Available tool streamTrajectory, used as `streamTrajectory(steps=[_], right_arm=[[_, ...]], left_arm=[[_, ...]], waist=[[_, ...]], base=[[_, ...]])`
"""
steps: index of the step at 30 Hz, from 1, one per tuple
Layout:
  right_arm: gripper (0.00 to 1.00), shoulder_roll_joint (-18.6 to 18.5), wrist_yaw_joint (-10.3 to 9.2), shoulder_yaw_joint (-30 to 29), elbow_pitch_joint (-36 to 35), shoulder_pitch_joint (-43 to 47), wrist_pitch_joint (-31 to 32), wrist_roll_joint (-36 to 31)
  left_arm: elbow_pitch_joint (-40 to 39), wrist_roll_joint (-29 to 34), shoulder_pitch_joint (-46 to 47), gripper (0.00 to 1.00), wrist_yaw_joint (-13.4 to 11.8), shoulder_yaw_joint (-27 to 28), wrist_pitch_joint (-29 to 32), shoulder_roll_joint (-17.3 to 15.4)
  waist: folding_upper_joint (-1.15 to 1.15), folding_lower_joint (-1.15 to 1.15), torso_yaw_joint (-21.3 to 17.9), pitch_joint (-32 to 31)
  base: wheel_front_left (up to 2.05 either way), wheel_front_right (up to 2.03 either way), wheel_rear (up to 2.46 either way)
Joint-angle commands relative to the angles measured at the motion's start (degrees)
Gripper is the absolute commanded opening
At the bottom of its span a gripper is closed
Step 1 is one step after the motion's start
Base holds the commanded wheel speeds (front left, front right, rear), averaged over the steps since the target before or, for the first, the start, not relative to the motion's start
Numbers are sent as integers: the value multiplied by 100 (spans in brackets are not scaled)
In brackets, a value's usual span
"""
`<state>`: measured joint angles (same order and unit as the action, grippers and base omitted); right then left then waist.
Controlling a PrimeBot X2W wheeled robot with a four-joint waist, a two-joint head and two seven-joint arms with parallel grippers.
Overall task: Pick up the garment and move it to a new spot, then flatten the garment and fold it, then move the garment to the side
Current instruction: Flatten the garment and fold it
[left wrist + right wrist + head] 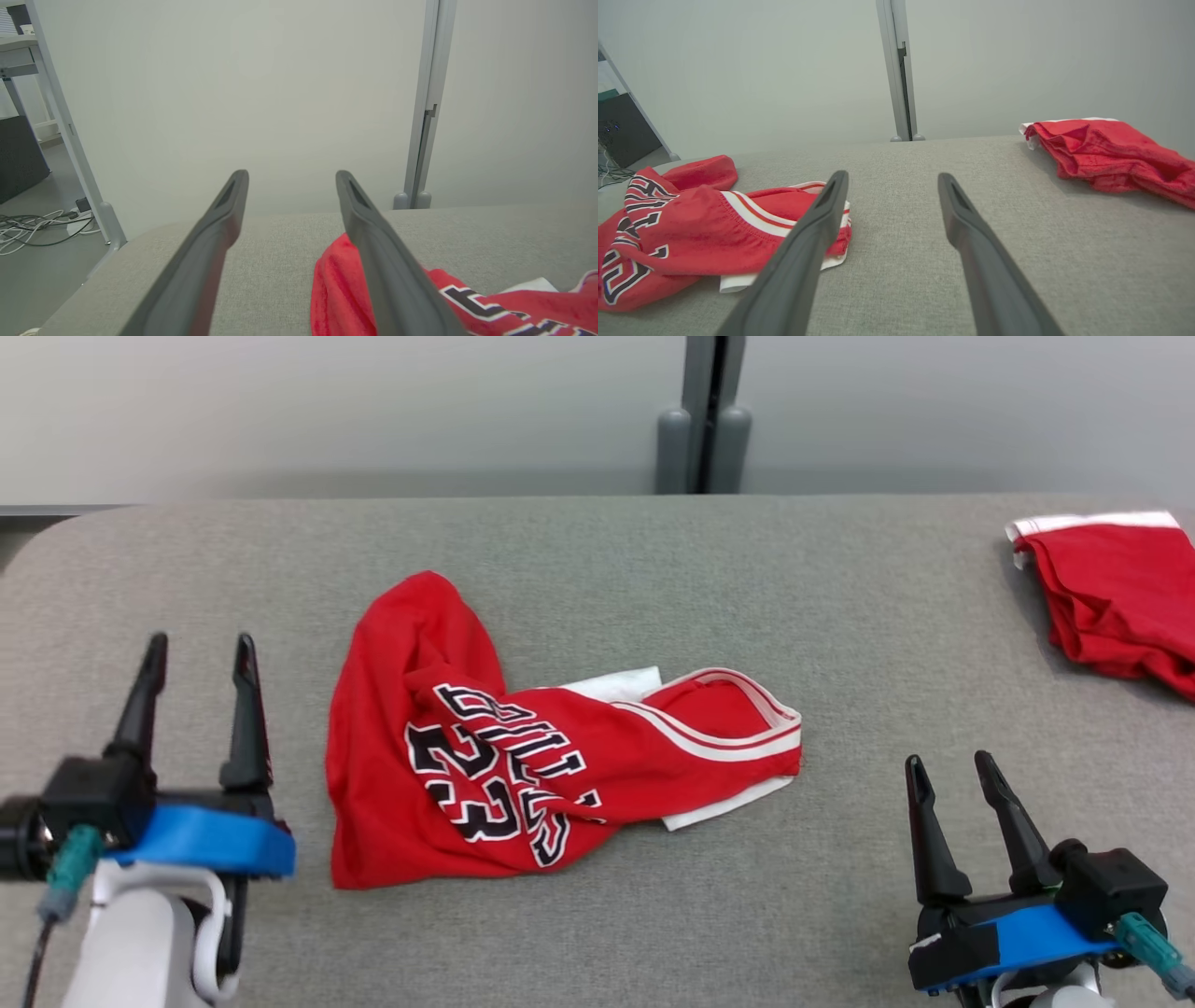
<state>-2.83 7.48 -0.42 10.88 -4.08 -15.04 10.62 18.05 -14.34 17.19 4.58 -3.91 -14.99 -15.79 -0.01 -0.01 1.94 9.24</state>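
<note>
The garment lies slack, and its striped collar edge (pixel 717 747) is standing up. The robot's right gripper will next grab the garment by that white-trimmed collar corner (pixel 789 744).
A crumpled red jersey, the garment (pixel 523 756), lies bunched in the middle of the grey table (pixel 597 541), its black and white number and lettering facing up and white-trimmed edges at its right. My left gripper (pixel 196 653) hangs open just left of it, holding nothing. In the left wrist view the garment (pixel 336 289) sits beside and behind the right finger of the left gripper (pixel 289 175). My right gripper (pixel 948 765) stands open at the lower right, well clear of the cloth. In the right wrist view the garment (pixel 691 224) lies left of the right gripper (pixel 892 177).
A second red garment with a white band (pixel 1120 588) lies folded at the table's far right edge, also seen as the folded red cloth (pixel 1106 154). A grey partition post (pixel 702 420) stands behind the table. Cables (pixel 32 224) lie on the floor to the left.
</note>
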Motion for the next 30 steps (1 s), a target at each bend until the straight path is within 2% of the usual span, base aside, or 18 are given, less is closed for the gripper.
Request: streamTrajectory(steps=[1, 15, 30], right_arm=[[100, -13, 3, 12, 47, 109, -19, 31], [100, -13, 3, 23, 272, 419, -19, -18], [100, -13, 3, 168, 685, 559, -19, -47]], left_arm=[[-232, 127, -355, 100, -22, 103, -26, 129], [-1071, 581, -1832, 100, -1, 493, -26, 858], [-982, 866, -2159, 100, 142, 648, -27, 1105]], waist=[[1, 1, 107, -69], [1, 1, 423, -473], [1, 1, 516, -720]], base=[[0, 0, 0], [0, 0, 0], [0, 0, 0]])
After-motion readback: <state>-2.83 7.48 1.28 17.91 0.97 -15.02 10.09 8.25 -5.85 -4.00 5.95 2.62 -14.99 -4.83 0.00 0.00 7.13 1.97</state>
